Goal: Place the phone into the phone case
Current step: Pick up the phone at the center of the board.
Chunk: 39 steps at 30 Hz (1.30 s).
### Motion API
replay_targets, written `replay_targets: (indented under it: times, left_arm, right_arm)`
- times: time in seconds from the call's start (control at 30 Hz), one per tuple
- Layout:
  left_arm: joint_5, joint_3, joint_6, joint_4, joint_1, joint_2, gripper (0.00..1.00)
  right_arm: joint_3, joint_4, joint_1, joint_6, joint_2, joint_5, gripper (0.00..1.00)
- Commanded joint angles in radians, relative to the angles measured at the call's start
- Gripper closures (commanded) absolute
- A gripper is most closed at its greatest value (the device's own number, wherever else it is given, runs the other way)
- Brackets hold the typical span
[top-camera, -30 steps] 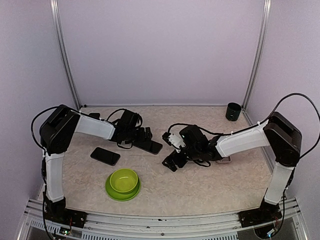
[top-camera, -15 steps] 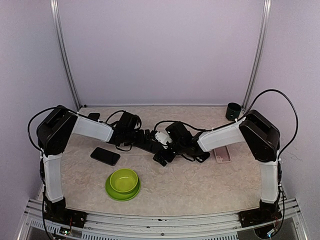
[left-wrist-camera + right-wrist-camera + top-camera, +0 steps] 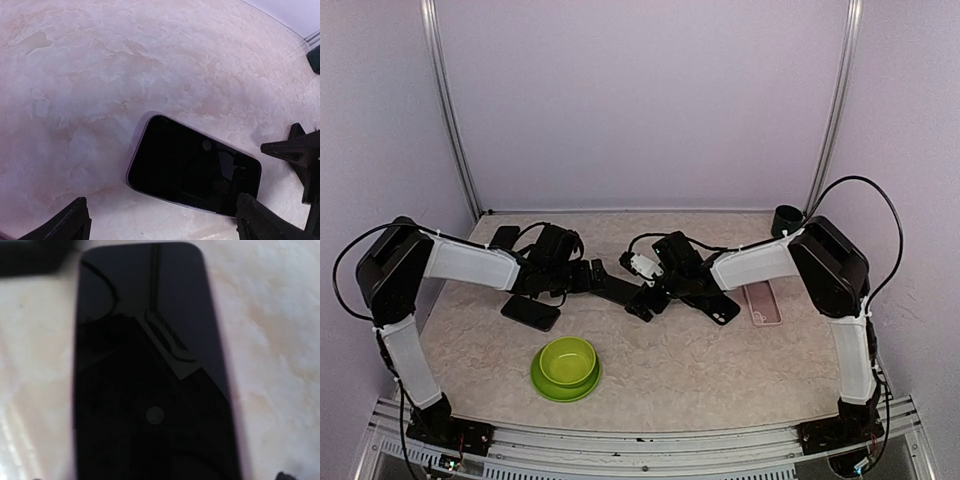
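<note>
My left gripper needs the phone's other end free to hold. My right gripper should next grab across the phone's near end.
A black phone with a round reflection on its glass lies flat mid-table between the two grippers. The left wrist view shows the phone just ahead of my left gripper, whose jaws are open and empty. My right gripper hangs low over the same phone. Its jaws are open and only the tips show, at the bottom corners. From above, the left gripper faces the right gripper across the phone. A pink phone case lies flat to the right, beside the right forearm.
A second flat black slab lies left of centre, under the left forearm. A green bowl stands near the front. A dark cup sits in the back right corner and a small black object at the back left.
My right arm moved a little left and down to the phone, uncovering the pink case. The left arm drew back a little to the left. Both grippers stayed open.
</note>
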Motion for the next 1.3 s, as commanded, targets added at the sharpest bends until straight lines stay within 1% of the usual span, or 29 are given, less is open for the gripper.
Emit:
replay_targets:
  times: [0.0,0.17,0.4,0.73,0.83,0.93,1.0,1.03,1.13,1.27]
  left_arm:
    - [-0.008,-0.056,-0.031,0.028,-0.002,-0.091,0.01]
    - [-0.019,-0.086,-0.036,0.018,-0.013,-0.165,0.01]
    - [-0.052,-0.112,-0.048,-0.007,-0.023,-0.251,0.01]
    - [-0.066,-0.159,-0.055,-0.027,-0.025,-0.341,0.01]
    - [-0.067,-0.168,-0.053,-0.029,-0.025,-0.356,0.01]
    - [-0.065,-0.177,-0.054,-0.030,-0.025,-0.370,0.01]
    - [-0.057,-0.180,-0.056,-0.026,-0.025,-0.376,0.01]
    - [-0.054,-0.182,-0.057,-0.027,-0.025,-0.377,0.01]
    - [-0.055,-0.184,-0.058,-0.030,-0.025,-0.376,0.01]
    - [-0.055,-0.191,-0.060,-0.027,-0.025,-0.379,0.01]
  right_arm:
    - [0.056,-0.046,-0.015,-0.011,0.051,-0.049,0.00]
    - [0.109,-0.084,-0.017,-0.015,0.097,-0.041,0.01]
    - [0.121,-0.091,-0.017,-0.017,0.119,-0.049,0.03]
    - [0.125,-0.105,-0.017,-0.011,0.150,-0.081,0.21]
    - [0.121,-0.109,-0.017,-0.013,0.147,-0.108,0.31]
    - [0.118,-0.115,-0.016,-0.026,0.143,-0.131,0.36]
    - [0.115,-0.118,-0.016,-0.037,0.138,-0.142,0.44]
    - [0.115,-0.120,-0.017,-0.039,0.134,-0.144,0.46]
    - [0.105,-0.107,-0.017,-0.044,0.109,-0.163,0.47]
    - [0.071,-0.054,-0.016,-0.036,0.057,-0.149,0.46]
